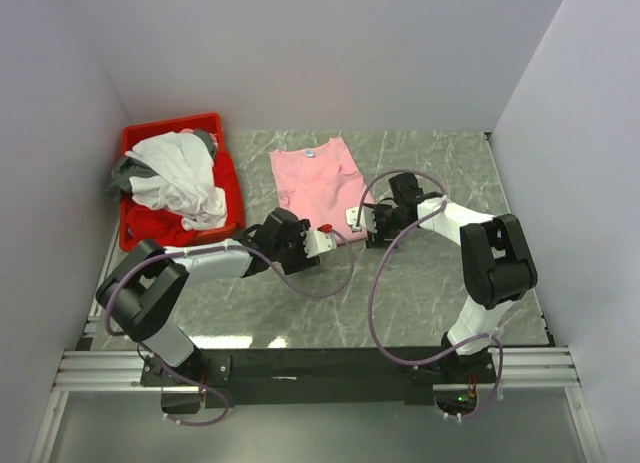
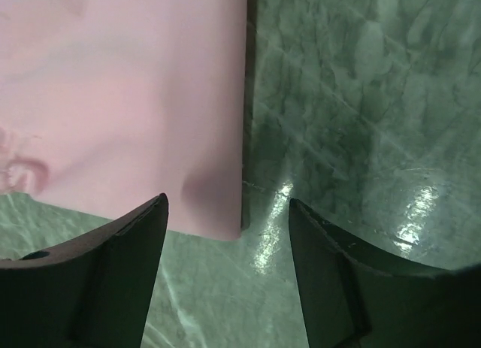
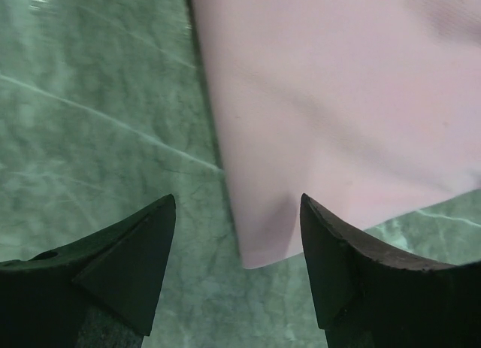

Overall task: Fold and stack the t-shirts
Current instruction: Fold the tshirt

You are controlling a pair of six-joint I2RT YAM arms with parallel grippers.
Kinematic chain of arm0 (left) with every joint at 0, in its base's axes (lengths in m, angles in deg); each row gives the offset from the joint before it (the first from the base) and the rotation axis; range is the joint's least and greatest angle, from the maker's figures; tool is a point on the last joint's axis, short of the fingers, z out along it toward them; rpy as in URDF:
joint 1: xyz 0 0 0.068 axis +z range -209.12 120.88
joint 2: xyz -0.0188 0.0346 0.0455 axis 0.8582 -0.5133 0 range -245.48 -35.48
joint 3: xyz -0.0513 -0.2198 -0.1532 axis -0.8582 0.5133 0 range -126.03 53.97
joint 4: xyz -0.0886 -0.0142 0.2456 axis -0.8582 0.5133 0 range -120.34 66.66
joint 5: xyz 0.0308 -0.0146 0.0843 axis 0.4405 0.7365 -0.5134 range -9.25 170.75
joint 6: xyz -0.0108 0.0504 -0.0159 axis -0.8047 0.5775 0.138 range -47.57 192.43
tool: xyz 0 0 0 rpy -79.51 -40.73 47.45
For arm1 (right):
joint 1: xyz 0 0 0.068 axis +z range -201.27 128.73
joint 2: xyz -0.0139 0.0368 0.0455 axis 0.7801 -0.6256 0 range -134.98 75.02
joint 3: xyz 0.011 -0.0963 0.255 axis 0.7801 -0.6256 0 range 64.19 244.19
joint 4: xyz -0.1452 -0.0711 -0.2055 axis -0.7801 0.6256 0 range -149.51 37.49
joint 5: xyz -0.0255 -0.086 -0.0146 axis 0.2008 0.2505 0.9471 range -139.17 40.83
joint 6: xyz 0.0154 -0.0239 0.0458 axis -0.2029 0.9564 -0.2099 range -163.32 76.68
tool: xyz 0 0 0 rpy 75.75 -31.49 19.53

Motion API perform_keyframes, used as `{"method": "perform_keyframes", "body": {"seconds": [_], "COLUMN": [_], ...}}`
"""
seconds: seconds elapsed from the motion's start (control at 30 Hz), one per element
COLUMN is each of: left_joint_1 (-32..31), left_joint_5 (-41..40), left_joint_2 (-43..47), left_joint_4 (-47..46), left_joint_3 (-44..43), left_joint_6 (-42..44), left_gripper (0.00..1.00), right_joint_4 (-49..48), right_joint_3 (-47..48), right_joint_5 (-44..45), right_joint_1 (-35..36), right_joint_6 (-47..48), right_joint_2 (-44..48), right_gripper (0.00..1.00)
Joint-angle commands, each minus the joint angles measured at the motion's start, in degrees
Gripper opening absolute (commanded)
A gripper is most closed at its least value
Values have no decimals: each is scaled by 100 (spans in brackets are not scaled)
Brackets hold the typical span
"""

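Note:
The pink t-shirt's corner is still below my right gripper's fingers, so they would miss it if I closed now. I should move my right gripper about 4 cm outward and lower it about 1 cm first.
A light pink t-shirt (image 1: 318, 183) lies folded flat on the marble table, its small blue neck label at the far edge. Both grippers hover at its near edge. My left gripper (image 1: 325, 236) (image 2: 228, 201) is open, and a near corner of the pink t-shirt (image 2: 120, 100) lies on the table just beyond its fingertips, untouched. My right gripper (image 1: 356, 220) (image 3: 237, 200) is open too, with the other near corner of the pink t-shirt (image 3: 331, 100) showing between its tips, lying free. More t-shirts, white (image 1: 180, 173), grey (image 1: 120, 175) and red (image 1: 165, 225), are heaped in the bin.
A red plastic bin (image 1: 170, 123) stands at the back left against the wall. Bare green marble table (image 1: 440, 273) spreads to the right of and in front of the pink shirt. Grey walls close in the left, back and right sides.

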Motion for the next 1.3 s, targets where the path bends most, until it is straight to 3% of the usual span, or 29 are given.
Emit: {"method": "perform_keyframes", "body": {"seconds": [0.0,0.33,0.5,0.6,0.63,0.7,0.83,0.93,1.07,1.27], "left_joint_1": [-10,87,175,192,184,184,192,157,-79,-1010], "left_joint_5": [-129,-718,-718,-718,-718,-718,-674,-481,-51,802], "left_joint_2": [-145,-769,-910,-954,-963,-972,-849,-568,-59,610], "left_joint_4": [-461,-558,-444,-461,-479,-505,-497,-313,215,1207], "left_joint_3": [-187,-337,-337,-302,-293,-284,-267,-223,-153,5], "left_joint_6": [209,253,209,156,139,95,33,-20,-125,-774], "left_gripper": [70,61,49,34,31,20,1,1,0,0], "right_joint_4": [-1008,-1247,-966,-747,-693,-553,-184,237,1571,2241], "right_joint_3": [-184,-10,219,395,430,518,694,729,563,-1132], "right_joint_5": [267,733,804,821,839,821,769,742,427,22], "right_joint_1": [73,214,249,293,302,311,319,319,293,276], "right_joint_6": [176,-35,-176,-229,-246,-316,-501,-659,-229,-62], "right_joint_2": [164,-232,-398,-495,-522,-566,-601,-478,82,1794], "right_gripper": [74,68,53,32,15,7,0,0,0,0]}}
